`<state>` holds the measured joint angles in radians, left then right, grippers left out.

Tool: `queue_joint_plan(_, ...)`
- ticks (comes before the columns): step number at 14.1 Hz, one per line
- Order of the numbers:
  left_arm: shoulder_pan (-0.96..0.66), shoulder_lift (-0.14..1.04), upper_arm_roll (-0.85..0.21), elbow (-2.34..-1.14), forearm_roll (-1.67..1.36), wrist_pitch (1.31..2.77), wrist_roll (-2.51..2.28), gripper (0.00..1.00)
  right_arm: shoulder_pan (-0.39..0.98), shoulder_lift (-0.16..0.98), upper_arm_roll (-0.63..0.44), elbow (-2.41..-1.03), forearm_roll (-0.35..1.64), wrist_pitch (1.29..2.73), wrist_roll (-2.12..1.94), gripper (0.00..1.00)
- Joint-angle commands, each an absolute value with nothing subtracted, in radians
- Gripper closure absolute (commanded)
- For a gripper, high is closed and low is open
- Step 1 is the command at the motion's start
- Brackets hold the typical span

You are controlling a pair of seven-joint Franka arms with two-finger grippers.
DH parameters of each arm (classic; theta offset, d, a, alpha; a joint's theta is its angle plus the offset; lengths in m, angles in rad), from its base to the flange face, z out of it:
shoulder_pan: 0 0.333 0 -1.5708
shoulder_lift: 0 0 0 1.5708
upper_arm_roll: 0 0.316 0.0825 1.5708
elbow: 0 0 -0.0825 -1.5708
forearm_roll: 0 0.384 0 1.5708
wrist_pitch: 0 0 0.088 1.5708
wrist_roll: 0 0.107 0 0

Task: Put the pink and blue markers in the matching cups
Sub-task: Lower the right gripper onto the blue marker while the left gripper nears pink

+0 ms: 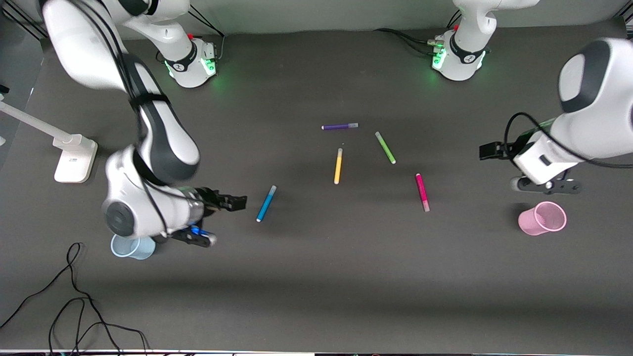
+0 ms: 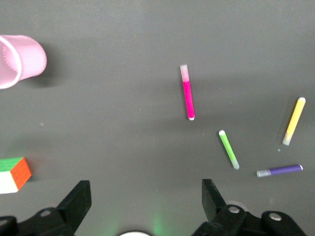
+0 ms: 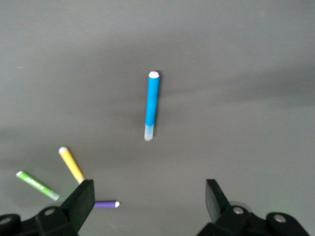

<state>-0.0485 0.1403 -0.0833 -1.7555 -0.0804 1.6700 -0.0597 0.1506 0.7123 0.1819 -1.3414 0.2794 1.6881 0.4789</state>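
My right gripper grabs the blue marker by its blue body (image 1: pixel 265 205) next, to place it in the pale blue cup (image 1: pixel 132 246).
The blue marker (image 1: pixel 265 203) lies flat on the dark table and also shows in the right wrist view (image 3: pixel 151 105). My right gripper (image 1: pixel 241 202) is open and empty, over the table beside it, toward the right arm's end. The pale blue cup (image 1: pixel 132 246) stands partly hidden under that arm. The pink marker (image 1: pixel 422 192) lies flat and also shows in the left wrist view (image 2: pixel 187 93). The pink cup (image 1: pixel 542 218), seen too in the left wrist view (image 2: pixel 19 61), stands toward the left arm's end. My left gripper (image 1: pixel 483 151) is open and empty, high over the table, off to one side of the pink cup.
A yellow pen (image 1: pixel 338 166), a green pen (image 1: pixel 385 147) and a purple pen (image 1: pixel 339 126) lie farther from the front camera than the two markers. A white stand (image 1: pixel 74 158) sits at the right arm's end. Black cables (image 1: pixel 74 296) lie near the front edge.
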Motion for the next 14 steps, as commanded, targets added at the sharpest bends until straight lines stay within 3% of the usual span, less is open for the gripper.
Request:
queue_joint_plan(1,-0.066,0.126,-0.080,-1.873,-0.092,1.793,-0.069,0.00,0.150,0.863,0.209,-1.218,0.282,1.707,0.496,0.00)
queue_joint_plan(8,-0.149,0.285,-0.080,-1.905,-0.094,1.936,-0.213,0.00,0.169,0.968,0.209,-1.224,0.249,1.855,0.491,0.01)
queue_joint_plan(14,-0.176,0.411,-0.080,-1.924,-0.094,2.086,-0.216,0.00,0.169,0.996,0.209,-1.227,0.250,1.913,0.492,0.34)
